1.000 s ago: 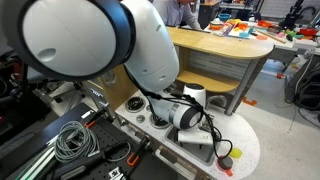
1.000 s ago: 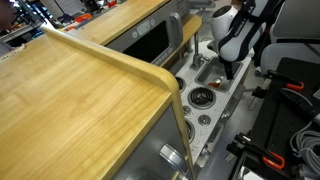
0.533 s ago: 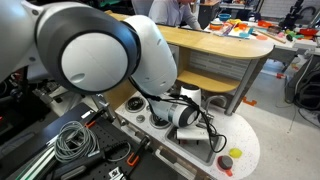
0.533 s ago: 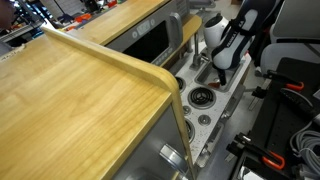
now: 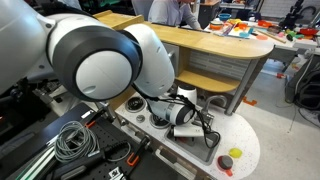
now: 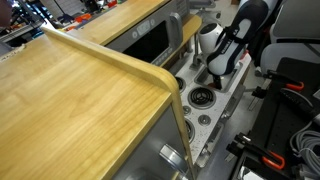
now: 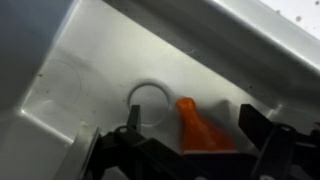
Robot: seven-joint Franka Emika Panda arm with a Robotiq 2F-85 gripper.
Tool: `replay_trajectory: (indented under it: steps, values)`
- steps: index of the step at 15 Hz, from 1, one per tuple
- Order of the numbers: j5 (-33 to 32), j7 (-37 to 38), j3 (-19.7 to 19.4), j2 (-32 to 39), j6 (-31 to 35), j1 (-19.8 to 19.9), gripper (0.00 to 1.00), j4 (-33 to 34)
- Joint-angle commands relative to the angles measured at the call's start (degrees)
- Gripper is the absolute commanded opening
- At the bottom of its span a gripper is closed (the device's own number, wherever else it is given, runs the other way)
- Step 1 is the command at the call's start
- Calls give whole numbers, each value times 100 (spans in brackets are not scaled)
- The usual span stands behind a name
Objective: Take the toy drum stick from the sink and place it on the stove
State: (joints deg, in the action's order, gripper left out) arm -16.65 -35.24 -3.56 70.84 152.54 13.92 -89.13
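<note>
I should close my gripper on the orange drum stick (image 7: 196, 127), as my fingers are down on either side of it near the sink's bottom. Closing now would hold it.
In the wrist view an orange toy drum stick (image 7: 196, 127) lies on the grey floor of the toy sink (image 7: 90, 80), next to the round drain (image 7: 149, 98). My gripper (image 7: 190, 140) hangs just above it, open, with one dark finger on each side of the drum stick. In both exterior views the gripper (image 5: 190, 122) (image 6: 219, 68) reaches down into the sink of the toy kitchen, and the drum stick is partly hidden by the arm. The stove burners (image 6: 202, 97) (image 5: 135, 103) sit beside the sink.
The toy kitchen has a white countertop with a rounded end. A wooden counter (image 6: 80, 90) rises close beside it. Coiled cables (image 5: 72, 140) and clamps lie on the dark bench. Small coloured toys (image 5: 232, 154) rest on the countertop's rounded end.
The arm has lowered and shifted a little over the sink, bringing the gripper closer around the drum stick. The drum stick has not moved.
</note>
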Motion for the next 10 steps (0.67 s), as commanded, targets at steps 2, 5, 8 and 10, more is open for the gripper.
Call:
replay_trajectory:
  steps: [2,5,8,10]
  values:
    - [-46,-92,62,224,-199,-4,100,341]
    - [-18,-86,81,241,-206,14,65,351]
    - [-9,-50,51,194,-225,24,42,318]
    - [-5,-15,12,141,-255,27,29,320]
